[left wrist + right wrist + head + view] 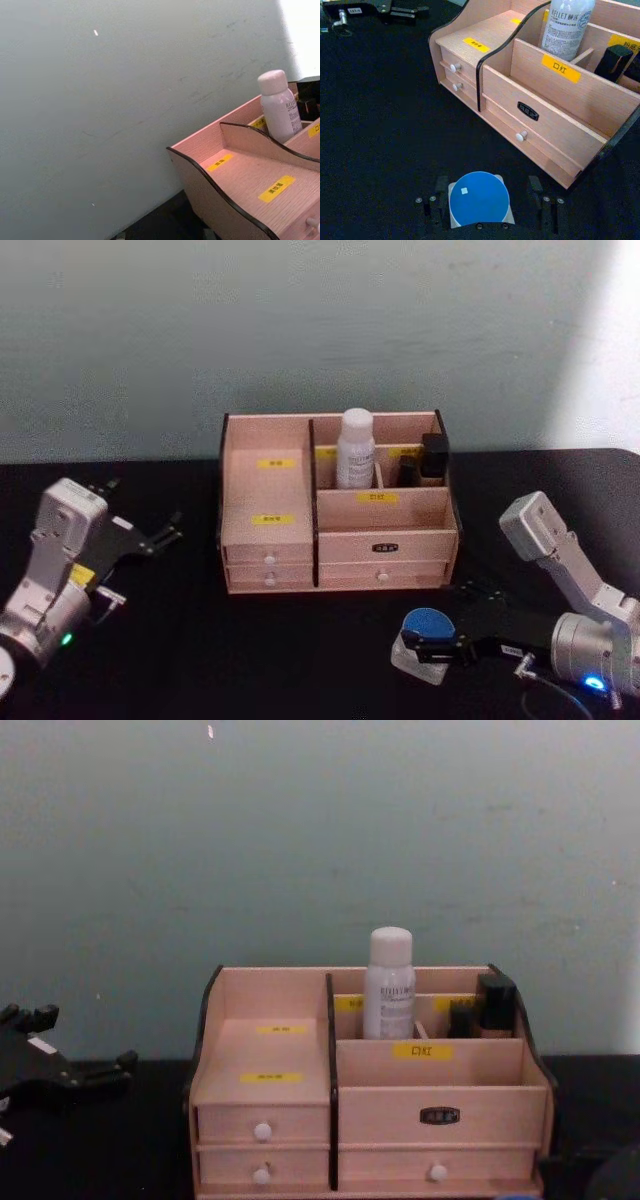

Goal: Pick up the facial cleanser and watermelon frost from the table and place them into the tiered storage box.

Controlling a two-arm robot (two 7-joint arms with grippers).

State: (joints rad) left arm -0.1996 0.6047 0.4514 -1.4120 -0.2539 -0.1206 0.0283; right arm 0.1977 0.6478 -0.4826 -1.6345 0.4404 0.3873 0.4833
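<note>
I need to grab the watermelon frost with my right gripper next so it can go into the storage box (479, 44), and I should hold it by its blue lid (479, 197).
The facial cleanser (355, 448), a slim white bottle, stands upright in a rear compartment of the tiered storage box (270, 540); it also shows in the chest view (389, 982) and the right wrist view (567, 25). The watermelon frost (428, 625), a squat jar with a blue lid, sits on the black table in front of the box's right end. My right gripper (432, 644) is open and straddles the jar (479, 198), one finger on each side with small gaps. My left gripper (168, 530) rests open at the table's left, apart from the box.
Small black items (433, 455) stand in the box's right rear compartment beside the bottle. The box's left stepped shelf (250, 175) carries yellow labels and nothing else. A pale wall rises close behind the box. Black tabletop (380, 125) stretches left of the jar.
</note>
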